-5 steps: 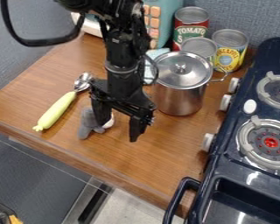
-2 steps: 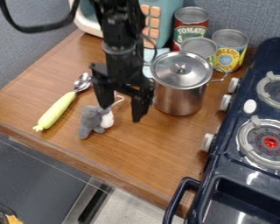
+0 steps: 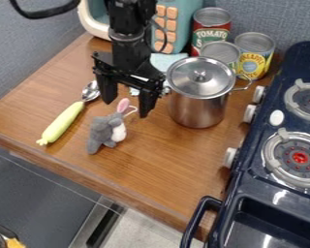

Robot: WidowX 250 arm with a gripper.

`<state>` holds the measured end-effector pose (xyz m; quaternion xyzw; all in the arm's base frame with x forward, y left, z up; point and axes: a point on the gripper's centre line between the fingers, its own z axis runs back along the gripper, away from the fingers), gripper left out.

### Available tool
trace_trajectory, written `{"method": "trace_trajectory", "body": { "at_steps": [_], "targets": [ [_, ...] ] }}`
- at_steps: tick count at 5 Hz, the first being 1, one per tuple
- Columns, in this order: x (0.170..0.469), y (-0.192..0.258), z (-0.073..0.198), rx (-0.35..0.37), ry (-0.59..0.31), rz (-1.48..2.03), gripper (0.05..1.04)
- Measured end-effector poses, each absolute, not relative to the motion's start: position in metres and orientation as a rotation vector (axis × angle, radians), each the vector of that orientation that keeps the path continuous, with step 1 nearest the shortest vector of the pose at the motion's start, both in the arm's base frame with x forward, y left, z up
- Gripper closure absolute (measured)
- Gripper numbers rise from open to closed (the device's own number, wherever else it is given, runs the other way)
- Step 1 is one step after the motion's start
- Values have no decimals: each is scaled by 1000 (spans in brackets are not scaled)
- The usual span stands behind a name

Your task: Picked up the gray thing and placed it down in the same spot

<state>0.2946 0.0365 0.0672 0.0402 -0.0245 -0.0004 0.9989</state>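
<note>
The robot's gripper should next grab the gray plush toy [image 3: 100, 133] by its pink-lined ear, to pick the toy up and put it back on its spot.
My gripper [image 3: 126, 107] hangs over the wooden counter, left of the steel pot. Its two fingers stand wide apart with nothing held between them. Just below and slightly left of it in the view, a gray plush toy [image 3: 100, 133] with a white belly and a pink-lined ear rests on the counter. The toy is apart from both fingers, its ear close to the space between them.
A lidded steel pot [image 3: 198, 104] stands right of the gripper, with several cans behind it. A spoon with a yellow-green handle [image 3: 62, 122] lies left of the toy. The dark blue stove [image 3: 280, 191] borders the counter's right side; a teal toy microwave [image 3: 176, 24] stands behind.
The gripper has moved up and back in the view, away from the gray toy, with its fingers apart throughout. The toy, partly covered before, now shows with its ear and keeps its place.
</note>
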Motion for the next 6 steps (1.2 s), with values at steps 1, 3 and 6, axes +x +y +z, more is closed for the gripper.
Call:
{"method": "trace_trajectory", "body": {
  "at_steps": [1,3,6],
  "targets": [
    [292,43,45,107,35,-14,83],
    [277,56,19,110,126,-10,83],
    [268,49,16,95,124,-11,540]
  ]
}}
